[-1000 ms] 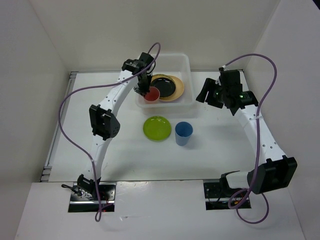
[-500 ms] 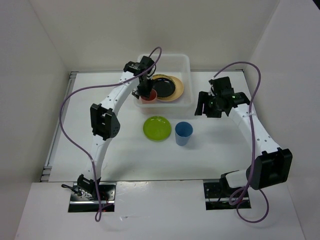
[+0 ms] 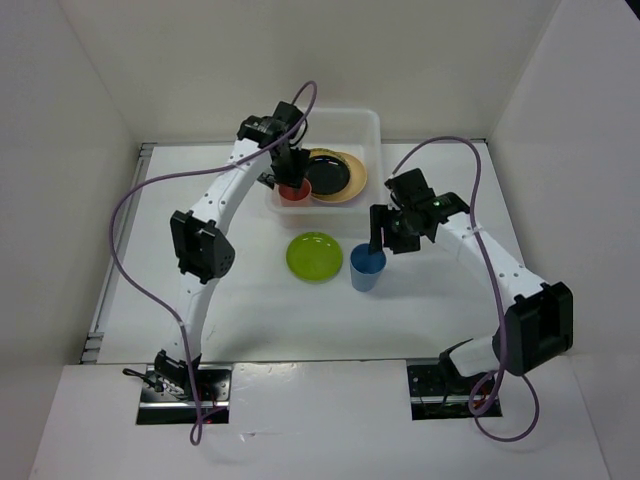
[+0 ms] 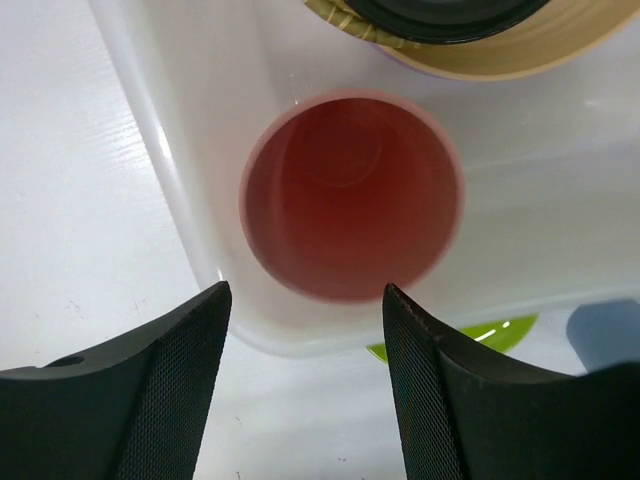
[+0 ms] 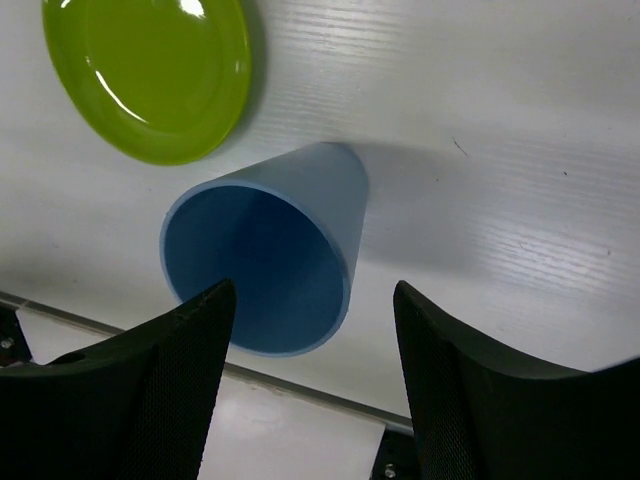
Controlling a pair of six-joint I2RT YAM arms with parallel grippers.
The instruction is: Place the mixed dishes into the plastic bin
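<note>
The robot's right gripper isn't ready to close yet: its fingers end above the blue cup's rim, so it needs to go lower first and then close on the blue cup's side (image 3: 382, 259) (image 5: 344, 277).
The red cup (image 3: 294, 192) (image 4: 350, 195) stands upright in the near left corner of the plastic bin (image 3: 372, 128) (image 4: 165, 160). My left gripper (image 3: 289, 174) (image 4: 305, 298) hangs open just above it, both fingers clear of it. Beside the cup in the bin, a black plate (image 3: 328, 175) (image 4: 440, 10) lies on the tan woven disc (image 3: 356, 184) (image 4: 530, 55). On the table in front of the bin are the lime green plate (image 3: 314, 256) (image 5: 150, 75) and the blue cup (image 3: 367, 267) (image 5: 262, 265). My right gripper (image 3: 378, 232) (image 5: 313, 293) is open over the blue cup, its fingers either side of the cup's right wall.
White walls close in the table on the left, back and right. Purple cables loop off both arms. The bin's front wall (image 3: 330, 212) stands just behind the green plate and blue cup. The arm bases (image 3: 182, 385) sit at the near edge.
My left gripper has opened and let go of the red cup, which now stands in the bin. The right arm has swung left and down to above the blue cup.
</note>
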